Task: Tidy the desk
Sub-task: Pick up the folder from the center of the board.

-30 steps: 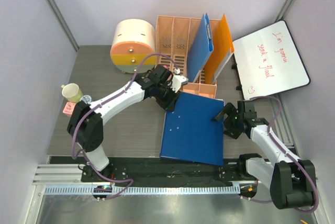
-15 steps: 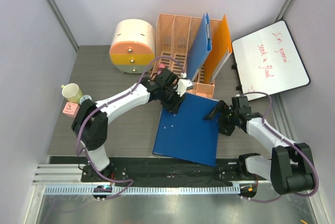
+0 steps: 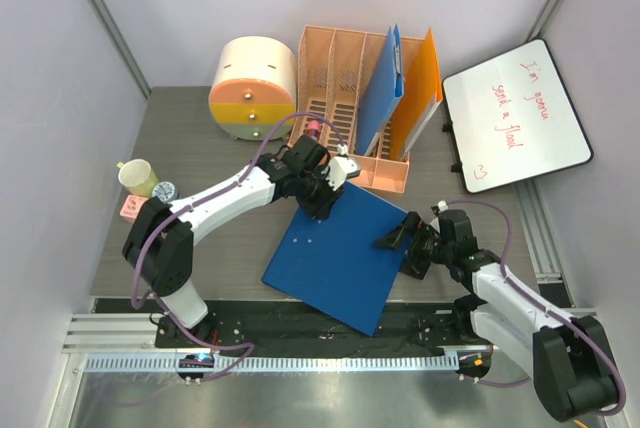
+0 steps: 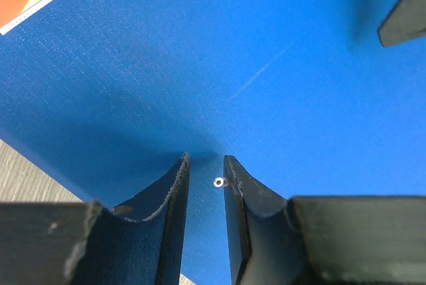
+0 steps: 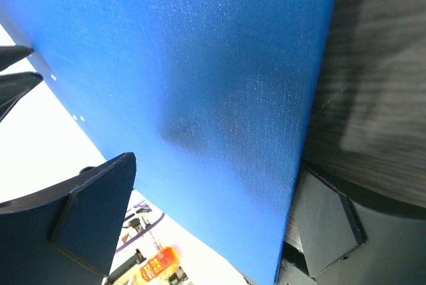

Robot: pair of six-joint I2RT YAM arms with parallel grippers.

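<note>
The blue folder needs to go into the file organizer with its opposite edge free, so my right gripper next needs to grab the folder by its side edge [image 3: 402, 262] [image 5: 297, 165].
A large blue folder [image 3: 335, 256] lies flat and askew on the dark grey desk [image 3: 215, 153], its near corner over the black strip at the front edge. My left gripper [image 3: 327, 191] [image 4: 206, 158] rests its fingertips on the folder's far corner. Its jaws stand a narrow gap apart with only the blue cover showing between them. My right gripper [image 3: 403, 245] [image 5: 216, 165] is wide open across the folder's right edge, one finger [image 5: 86, 212] over the cover and the other [image 5: 326, 222] beside the edge, down at the desk.
A peach file organizer [image 3: 340, 73] at the back holds an upright blue folder [image 3: 381, 88] and an orange one [image 3: 422, 88]. A round cream-and-yellow drawer box [image 3: 253, 88] stands to its left. A whiteboard [image 3: 518, 113] leans at the right. A cup [image 3: 137, 177] and a pink block [image 3: 131, 208] sit far left.
The flat blue folder has swung and slid toward the near left. My right gripper followed it left and nearer, still wide open. My left gripper stayed on the far corner.
</note>
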